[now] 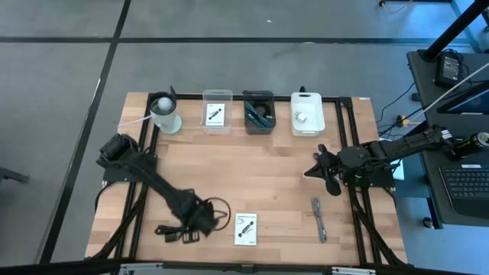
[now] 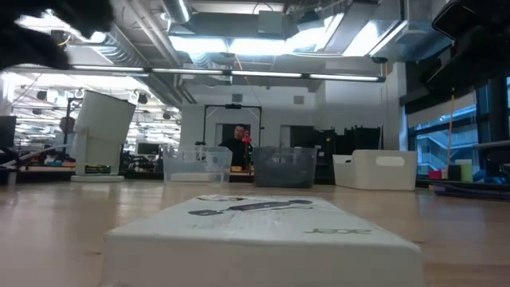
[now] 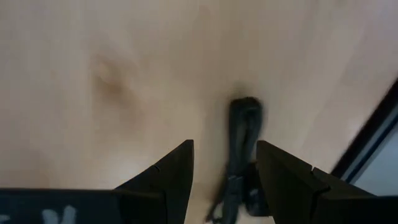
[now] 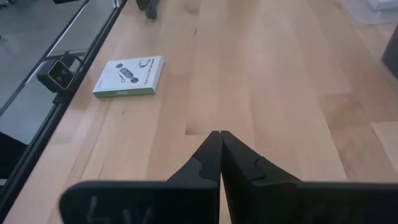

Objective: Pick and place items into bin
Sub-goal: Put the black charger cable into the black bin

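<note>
The left fingers are above the black cable with wood showing between them, so my left gripper must lower before closing on it.
A black coiled cable (image 1: 174, 231) lies on the wood table near its front left corner. My left gripper (image 1: 200, 218) hovers over it, pointing down. It is open, and in the left wrist view its fingers stand on either side of the cable (image 3: 244, 127) without touching it. A white printed packet (image 1: 245, 228) lies flat to the right of the cable, and a grey cable (image 1: 318, 219) lies farther right. My right gripper (image 1: 327, 174) waits shut above the table's right side, with nothing between its fingers (image 4: 220, 134).
Along the far edge stand a whitish cup with a ball top (image 1: 164, 113), a clear bin (image 1: 217, 111) holding a card, a dark bin (image 1: 258, 112) with a teal tool, and a white bin (image 1: 307, 114). The middle of the table is bare wood.
</note>
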Controlling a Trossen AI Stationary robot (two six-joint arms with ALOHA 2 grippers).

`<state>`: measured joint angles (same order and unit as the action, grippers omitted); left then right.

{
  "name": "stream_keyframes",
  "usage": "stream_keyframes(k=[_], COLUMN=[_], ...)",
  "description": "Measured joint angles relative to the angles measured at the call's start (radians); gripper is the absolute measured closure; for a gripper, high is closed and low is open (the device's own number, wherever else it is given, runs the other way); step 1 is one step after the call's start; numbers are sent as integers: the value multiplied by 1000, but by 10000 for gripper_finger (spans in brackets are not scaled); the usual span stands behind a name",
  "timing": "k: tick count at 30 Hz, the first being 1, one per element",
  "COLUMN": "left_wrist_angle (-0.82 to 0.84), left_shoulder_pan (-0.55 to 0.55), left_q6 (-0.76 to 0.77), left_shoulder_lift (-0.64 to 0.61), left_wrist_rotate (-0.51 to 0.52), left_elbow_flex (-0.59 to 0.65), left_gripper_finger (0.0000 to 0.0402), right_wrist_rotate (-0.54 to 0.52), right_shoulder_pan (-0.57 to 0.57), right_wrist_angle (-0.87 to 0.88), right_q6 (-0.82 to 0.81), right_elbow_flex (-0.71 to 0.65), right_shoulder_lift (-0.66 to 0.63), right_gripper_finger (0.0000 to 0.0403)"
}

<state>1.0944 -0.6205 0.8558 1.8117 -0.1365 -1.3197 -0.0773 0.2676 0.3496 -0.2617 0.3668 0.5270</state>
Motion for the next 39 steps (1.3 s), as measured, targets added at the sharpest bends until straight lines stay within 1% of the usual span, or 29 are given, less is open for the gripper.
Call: stream_keyframes(k=[3, 6, 10, 16, 19, 23, 29, 30, 33, 36, 39], left_wrist_angle=[-61, -108, -101, -106, -106, -99, -93, -94, -91, -86, -68], left_shoulder_pan=[-39, -56, -67, -67, -63, -40, 6, 14, 43, 80, 132], left_q6=[44, 48, 69, 61, 74, 126, 111, 105, 91, 76, 73], left_shoulder_lift=[32, 63, 114, 183, 194, 192, 168, 162, 138, 93, 40], left_wrist_rotate=[8, 8, 7, -8, -19, -36, -13, 2, 44, 95, 149], left_elbow_flex=[0, 0, 1, 5, 3, 4, 7, 8, 9, 9, 9], left_gripper_finger=[233, 233, 233, 233, 243, 278, 357, 362, 362, 362, 362], right_wrist_rotate=[1, 1, 1, 1, 2, 3, 3, 3, 3, 4, 29], right_shoulder_pan=[0, 0, 0, 0, 0, 0, 0, 0, 0, 0, 0], right_wrist_angle=[0, -1, -1, -1, -1, -1, -1, -1, -1, -1, -1], right_q6=[1, 1, 2, -5, -26, -33, -27, -28, -36, -55, -75], right_elbow_flex=[0, 0, 0, 0, 0, 0, 0, 0, 0, 0, 1], right_shoulder_lift=[0, 0, 0, 0, 0, 0, 0, 0, 0, 0, 0], right_gripper_finger=[393, 393, 393, 393, 393, 393, 393, 393, 393, 393, 393])
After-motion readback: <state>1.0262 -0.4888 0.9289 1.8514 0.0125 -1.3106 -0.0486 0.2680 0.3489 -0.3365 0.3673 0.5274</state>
